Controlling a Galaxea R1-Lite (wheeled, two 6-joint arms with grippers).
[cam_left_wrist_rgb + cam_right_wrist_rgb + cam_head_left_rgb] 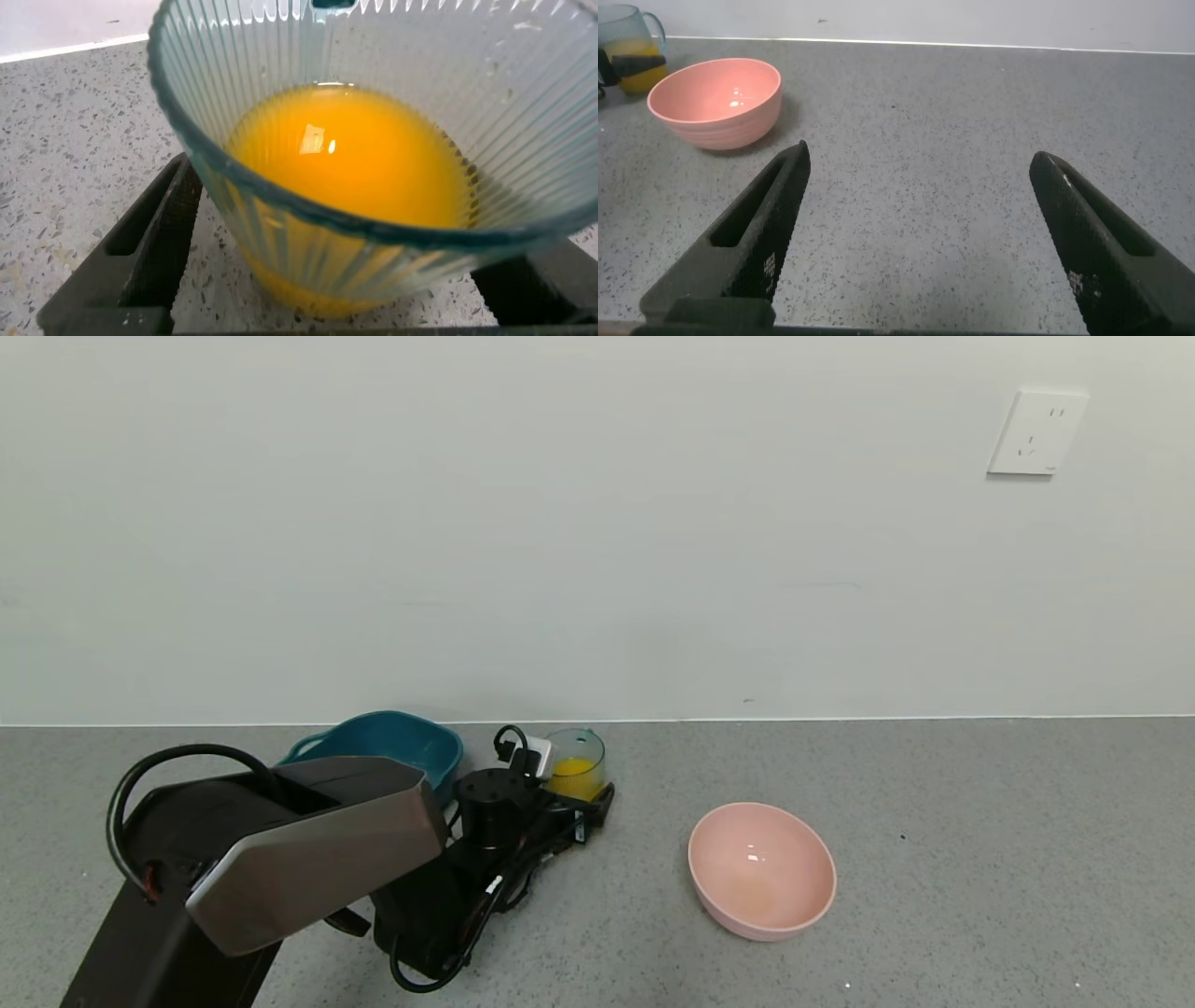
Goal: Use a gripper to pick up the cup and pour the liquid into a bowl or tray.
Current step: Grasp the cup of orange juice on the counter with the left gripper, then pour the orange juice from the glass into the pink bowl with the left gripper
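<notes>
The left gripper's fingers are beside the cup's lower part [313,285] in the left wrist view, so the left gripper should close on the cup.
The ribbed blue-green cup [575,756] stands on the grey counter, holding orange-yellow liquid [572,777]. My left gripper [583,803] is open, with one finger on each side of the cup's lower part. In the left wrist view the cup [234,215] and its liquid [346,159] fill the frame, with the black fingers [140,243] spread wide and counter showing between them and the cup's base. The pale pink bowl [761,868] sits to the right of the cup and looks empty. My right gripper [915,215] is open and empty, low over the bare counter; the bowl [715,98] and cup [631,47] show far off.
A dark teal handled tub [383,742] stands by the wall, just left of the cup and behind my left arm. The white wall runs close behind the cup. A wall socket [1036,432] is at upper right. Grey counter [980,859] stretches right of the bowl.
</notes>
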